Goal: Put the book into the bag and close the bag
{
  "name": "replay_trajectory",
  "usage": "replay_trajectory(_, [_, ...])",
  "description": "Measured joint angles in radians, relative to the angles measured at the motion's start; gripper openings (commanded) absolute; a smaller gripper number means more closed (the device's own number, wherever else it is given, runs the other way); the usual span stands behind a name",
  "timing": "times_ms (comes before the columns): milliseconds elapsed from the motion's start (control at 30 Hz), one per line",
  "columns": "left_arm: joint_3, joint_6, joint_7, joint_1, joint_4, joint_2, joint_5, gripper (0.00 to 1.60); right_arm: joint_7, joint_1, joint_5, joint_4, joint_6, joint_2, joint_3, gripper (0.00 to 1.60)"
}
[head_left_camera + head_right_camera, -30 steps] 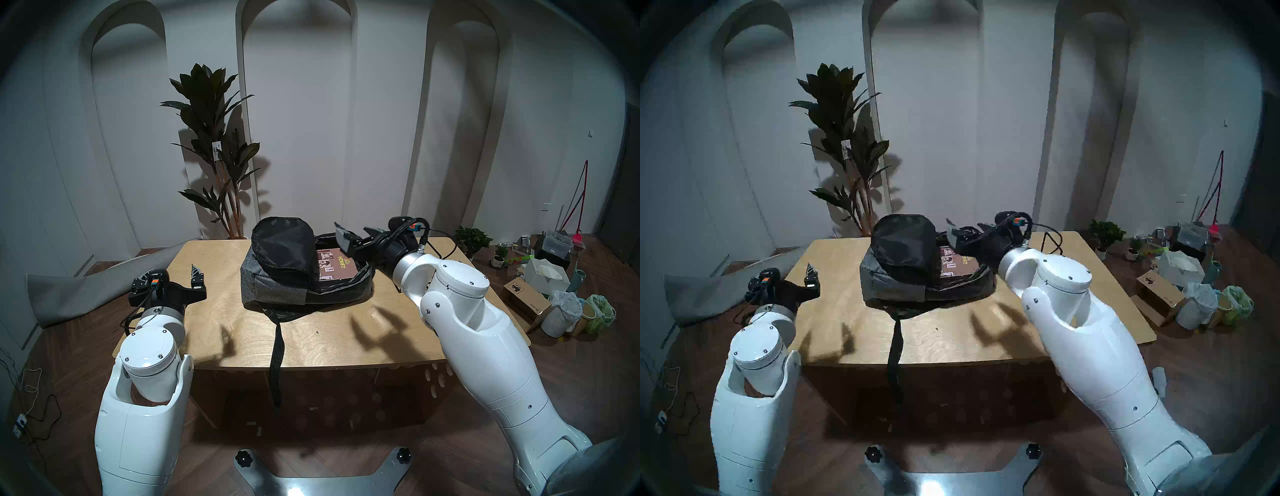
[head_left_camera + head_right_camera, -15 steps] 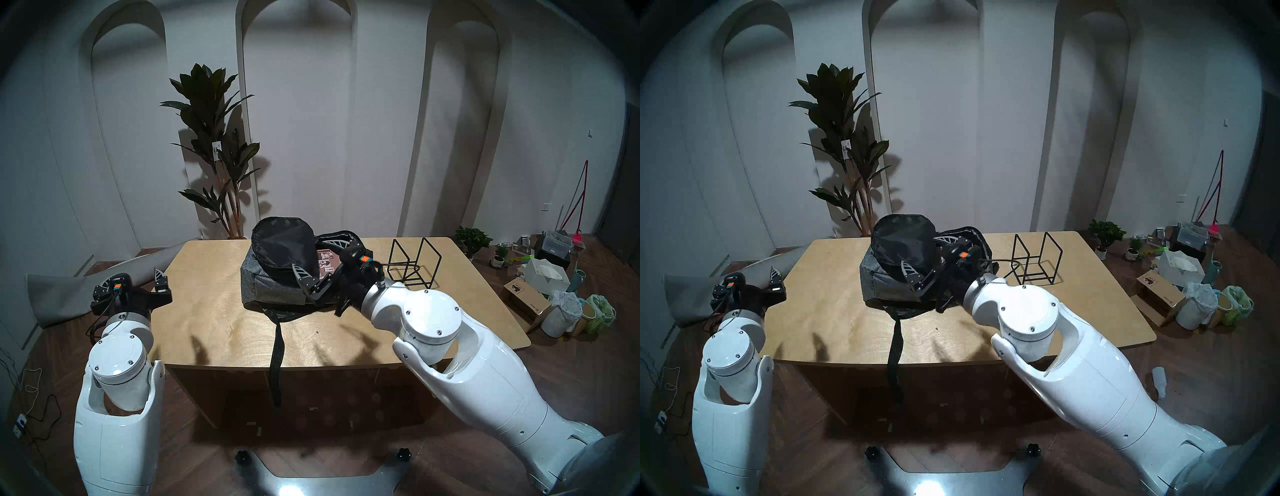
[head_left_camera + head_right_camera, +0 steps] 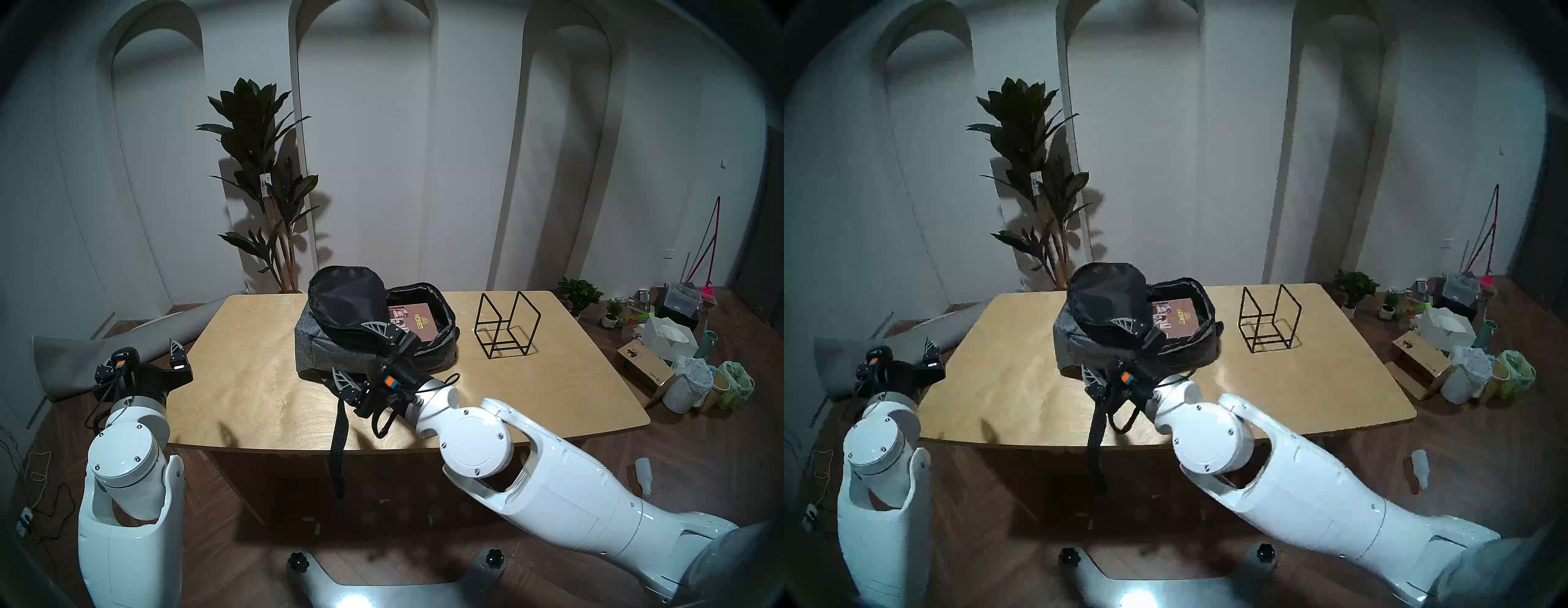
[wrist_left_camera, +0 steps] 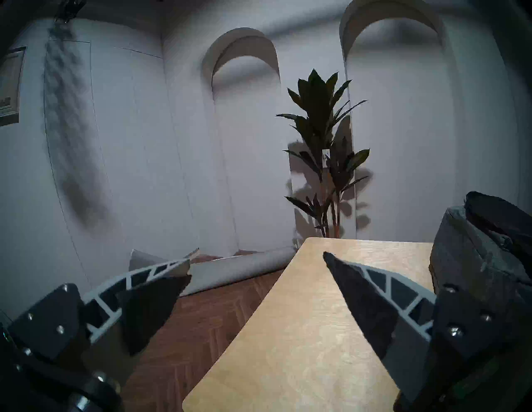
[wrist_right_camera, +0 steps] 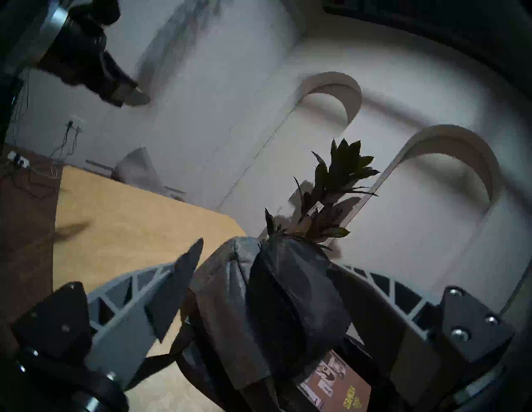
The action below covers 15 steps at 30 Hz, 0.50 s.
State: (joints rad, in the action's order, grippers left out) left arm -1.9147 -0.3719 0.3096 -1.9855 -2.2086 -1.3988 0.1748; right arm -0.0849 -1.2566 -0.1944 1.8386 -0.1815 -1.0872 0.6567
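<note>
The edge of the bag's slack cloth flap (image 3: 346, 296) is free, so my right gripper should next pinch the flap by its zipper edge. Then it can close the bag.
The bag (image 3: 331, 352) lies in the middle of the table (image 3: 254, 382), its black-lined flap (image 3: 345, 303) thrown back and standing up. In the open compartment lies the book (image 3: 418, 322), cover up with the gold title showing. My right gripper (image 3: 357, 351) is open at the bag's near front, one finger against the flap's lower edge, the other by the near bottom corner. In the right wrist view the bag (image 5: 224, 290) fills the gap between the fingers. My left gripper (image 4: 256, 261) is open and empty at the table's left edge.
A black wire-frame stand (image 3: 507, 325) is right of the bag. A long black strap (image 3: 338, 433) hangs over the table's front edge. A rolled grey mat (image 3: 85, 356) lies on the floor left, boxes and bags (image 3: 662, 348) on the floor right, a tall plant (image 3: 263, 182) behind.
My right arm swung from the bag's far right side around to its near front, gripper still open. My left arm drew back to the left, off the table top.
</note>
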Motion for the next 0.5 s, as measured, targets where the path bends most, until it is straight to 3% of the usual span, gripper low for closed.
replay_trajectory(100, [-0.009,-0.003,-0.022,-0.020,-0.013,0.003,0.015,1.60,-0.060,0.030,-0.096,-0.074,0.009,-0.041,-0.042,1.60])
replay_trajectory(233, [-0.014,-0.010,-0.053,-0.041,-0.023,0.013,0.027,1.60,-0.119,0.063,-0.162,-0.143,0.011,-0.080,-0.068,1.60])
replay_trajectory(500, [-0.022,-0.031,-0.105,-0.070,-0.031,0.035,0.048,1.60,-0.228,0.131,-0.219,-0.277,0.003,-0.158,-0.111,1.60])
